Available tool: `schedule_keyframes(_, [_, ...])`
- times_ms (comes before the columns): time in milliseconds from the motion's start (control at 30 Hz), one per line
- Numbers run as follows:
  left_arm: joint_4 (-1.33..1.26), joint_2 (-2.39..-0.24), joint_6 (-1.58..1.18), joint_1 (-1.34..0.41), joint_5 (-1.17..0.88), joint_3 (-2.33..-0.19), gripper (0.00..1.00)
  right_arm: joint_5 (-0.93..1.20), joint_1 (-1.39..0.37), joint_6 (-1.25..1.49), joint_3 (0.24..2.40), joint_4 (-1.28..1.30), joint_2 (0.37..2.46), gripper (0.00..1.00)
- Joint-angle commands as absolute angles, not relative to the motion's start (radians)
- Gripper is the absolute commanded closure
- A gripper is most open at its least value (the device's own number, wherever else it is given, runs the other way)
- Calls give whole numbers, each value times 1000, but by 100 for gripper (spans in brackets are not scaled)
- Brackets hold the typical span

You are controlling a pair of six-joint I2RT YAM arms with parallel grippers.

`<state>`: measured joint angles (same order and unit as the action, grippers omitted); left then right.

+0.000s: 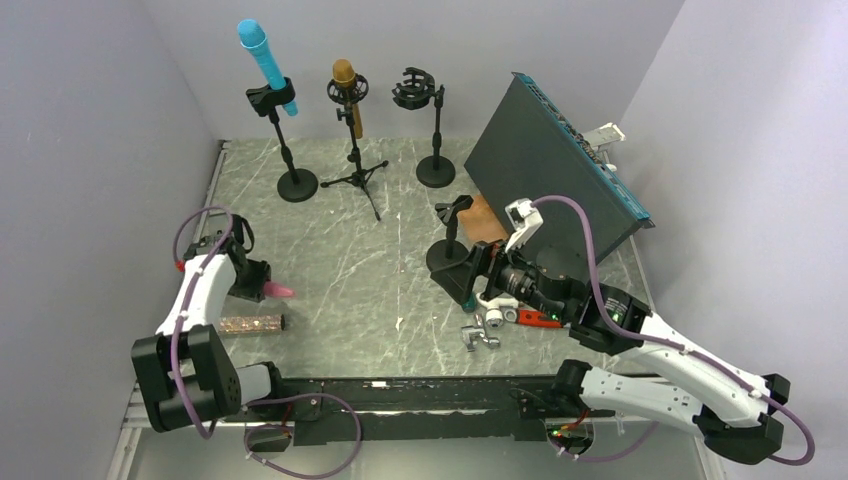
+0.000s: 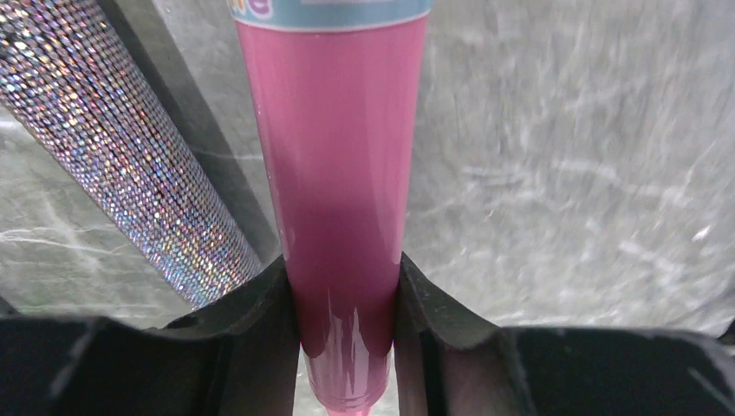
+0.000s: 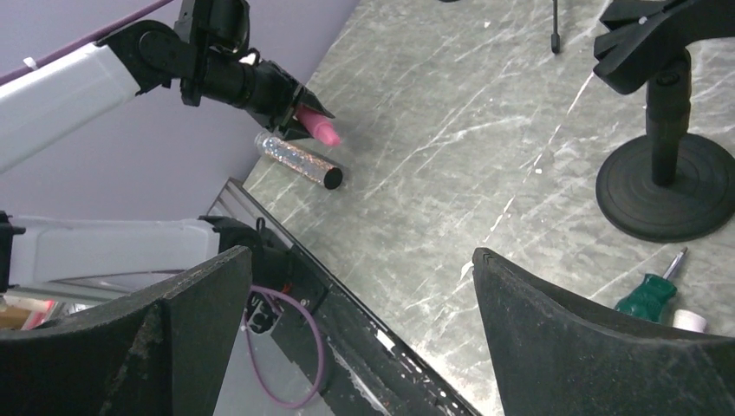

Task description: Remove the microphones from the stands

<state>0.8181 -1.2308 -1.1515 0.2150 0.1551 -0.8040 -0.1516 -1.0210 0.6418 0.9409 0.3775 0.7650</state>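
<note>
The pink microphone is hanging above the table beside the glitter-covered one, so it would drop if I opened now. My left gripper should lower it onto the flat table first, then release it.
My left gripper (image 1: 262, 287) is shut on a pink microphone (image 2: 338, 173), low over the table at the left. Its handle runs straight out between the jaws, and its end (image 1: 283, 291) points right. A glitter-covered microphone (image 1: 252, 324) lies flat on the table just beside it. Further back, a blue microphone (image 1: 264, 55) sits in a clip stand (image 1: 290, 150) and a gold one (image 1: 345, 75) in a tripod stand (image 1: 356, 160). My right gripper (image 3: 360, 256) is open and empty near a short black stand (image 3: 667, 165) with an empty clip.
A third stand (image 1: 436, 130) with an empty shock mount is at the back. A dark rack unit (image 1: 550, 160) leans at the right. A screwdriver (image 1: 535, 318), a white part (image 1: 493, 320) and a metal fitting (image 1: 482, 338) lie near the right arm.
</note>
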Motion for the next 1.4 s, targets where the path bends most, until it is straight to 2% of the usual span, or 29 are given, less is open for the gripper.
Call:
schedule_keyframes(0, [744, -1268, -1283, 277, 196, -817, 100, -169, -1025, 653, 956, 406, 707, 0])
schedule_keyframes(433, [654, -1500, -1252, 340, 172, -831, 100, -243, -1023, 581, 898, 366, 566, 0])
schedule_keyframes(533, [639, -1522, -1249, 346, 174, -822, 96, -240, -1024, 565, 903, 365, 567, 0])
schedule_keyframes(733, [625, -1539, -1245, 347, 153, -811, 69, -239, -1024, 525, 915, 375, 581, 0])
schedule_keyframes(900, [630, -1522, -1252, 348, 152, -789, 52, -208, -1025, 487, 946, 399, 597, 0])
schedule_keyframes(1000, [646, -1497, -1249, 348, 173, -780, 37, -200, -1025, 468, 952, 412, 594, 0])
schedule_keyframes(1367, [675, -1392, -1214, 347, 196, -774, 16, -135, -1025, 420, 921, 410, 546, 0])
